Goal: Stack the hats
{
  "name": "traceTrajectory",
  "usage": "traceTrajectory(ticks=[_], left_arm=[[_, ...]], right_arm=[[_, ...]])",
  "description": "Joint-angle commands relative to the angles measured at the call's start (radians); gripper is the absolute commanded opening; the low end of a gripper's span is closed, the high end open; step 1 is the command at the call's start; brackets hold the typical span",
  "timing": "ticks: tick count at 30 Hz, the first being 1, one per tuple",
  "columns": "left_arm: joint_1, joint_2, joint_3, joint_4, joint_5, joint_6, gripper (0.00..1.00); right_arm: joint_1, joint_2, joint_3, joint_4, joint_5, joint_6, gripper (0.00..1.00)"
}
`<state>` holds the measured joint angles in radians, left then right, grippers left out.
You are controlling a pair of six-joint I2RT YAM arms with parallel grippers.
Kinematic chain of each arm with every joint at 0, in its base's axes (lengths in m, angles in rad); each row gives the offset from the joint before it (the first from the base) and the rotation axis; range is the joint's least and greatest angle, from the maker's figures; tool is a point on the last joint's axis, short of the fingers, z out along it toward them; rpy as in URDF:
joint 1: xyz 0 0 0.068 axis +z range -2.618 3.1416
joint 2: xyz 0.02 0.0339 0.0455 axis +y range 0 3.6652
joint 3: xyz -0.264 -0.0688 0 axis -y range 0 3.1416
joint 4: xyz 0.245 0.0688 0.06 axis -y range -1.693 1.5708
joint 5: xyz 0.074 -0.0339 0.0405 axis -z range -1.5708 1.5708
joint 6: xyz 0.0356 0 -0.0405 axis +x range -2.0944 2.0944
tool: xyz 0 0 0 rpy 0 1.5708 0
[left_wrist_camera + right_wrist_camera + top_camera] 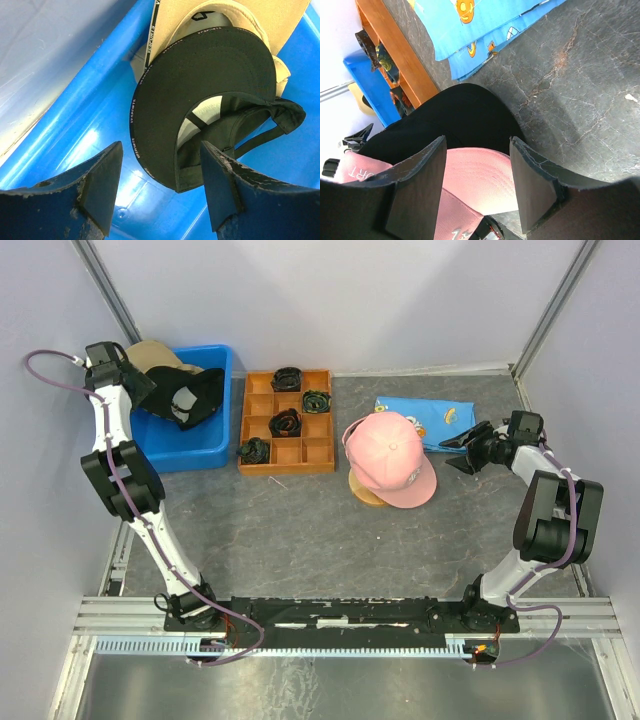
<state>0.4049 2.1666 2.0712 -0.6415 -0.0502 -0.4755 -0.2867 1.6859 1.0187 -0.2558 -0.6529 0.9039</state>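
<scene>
I should next grab the black hat's brim (pixel 174 417) (pixel 163 163) by its near end with my left gripper, so the black hat's far brim stays free for my right gripper to stack the hat.
A pink hat (pixel 385 450) lies on the grey table, its brim toward the lower right, with a tan rounded edge (pixel 366 494) poking out beneath it. My right gripper (pixel 452 455) stands open just right of that brim. In the right wrist view the pink hat (pixel 480 180) shows between the right gripper (pixel 477 142) fingers, with dark curved fabric (pixel 460 115) behind it. A black hat (pixel 195 395) rests upside down against a tan hat (pixel 150 352) in the blue bin (pixel 180 452). My left gripper (pixel 158 398) hangs open over it. In the left wrist view the black hat (pixel 200 85) sits just beyond the left gripper (pixel 161 150), partly covering the tan hat (pixel 235 15).
A wooden compartment tray (pixel 288 469) with several black coiled bundles (pixel 287 378) stands between the bin and the pink hat. A blue cartoon-print cloth (pixel 425 415) lies behind the right gripper. White walls close in the left, back and right sides.
</scene>
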Motion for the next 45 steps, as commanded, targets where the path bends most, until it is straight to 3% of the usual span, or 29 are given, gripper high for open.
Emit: traceTrajectory(ticks=[1,11,15,27,40,45], left_arm=[[-0.003,0.021,-0.015,0.067,0.018,-0.04,0.7],[-0.04,0.061,-0.022,0.091,0.012,-0.078,0.68],[-0.045,0.074,-0.024,0.102,0.01,-0.101,0.63],[-0.053,0.048,-0.068,0.129,-0.013,-0.147,0.03],[-0.066,-0.309,-0.157,0.145,-0.004,-0.136,0.03],[-0.13,-0.459,-0.191,0.154,0.012,-0.079,0.03]], right_arm=[[0.004,0.005,0.054,0.01,0.002,-0.01,0.61],[0.004,0.02,0.076,-0.005,0.011,-0.018,0.61],[0.004,0.026,0.081,-0.011,0.014,-0.021,0.61],[0.011,0.007,0.092,-0.014,0.028,-0.026,0.61],[0.132,-0.17,0.196,-0.116,0.126,-0.121,0.61],[0.161,-0.262,0.214,-0.133,0.134,-0.095,0.61]])
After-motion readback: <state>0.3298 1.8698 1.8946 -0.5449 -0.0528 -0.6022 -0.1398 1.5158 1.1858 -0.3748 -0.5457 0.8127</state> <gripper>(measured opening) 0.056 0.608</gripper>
